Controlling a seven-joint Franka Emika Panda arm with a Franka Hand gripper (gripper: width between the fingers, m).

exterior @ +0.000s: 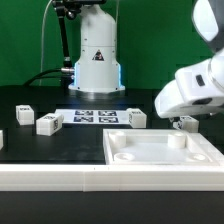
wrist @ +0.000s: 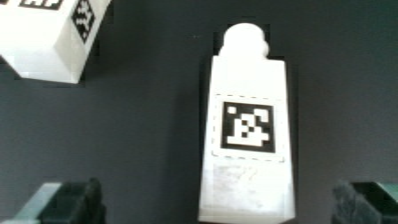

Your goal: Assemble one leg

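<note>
The leg's rounded tip needs to stay free to enter the white panel's socket, so my gripper will grab the leg by its square end (wrist: 246, 198).
In the wrist view a leg (wrist: 246, 120), a white oblong block with a black-and-white tag on its upper face, lies on the dark table between my fingers. My gripper (wrist: 214, 203) is open and empty, with one finger (wrist: 63, 200) on each side of the leg's near end, apart from it. A second leg (wrist: 54, 35) lies close by. In the exterior view my gripper (exterior: 185, 121) hangs low over a leg (exterior: 188, 124) behind the white panel (exterior: 150, 170). More legs lie towards the exterior view's left (exterior: 48, 123) (exterior: 22, 116), and one lies beside the marker board (exterior: 135, 118).
The marker board (exterior: 95, 116) lies flat in front of the robot base (exterior: 97, 60). The wide white panel with round corner sockets lies on the front right part of the table. A white rail (exterior: 50, 178) runs along the front edge.
</note>
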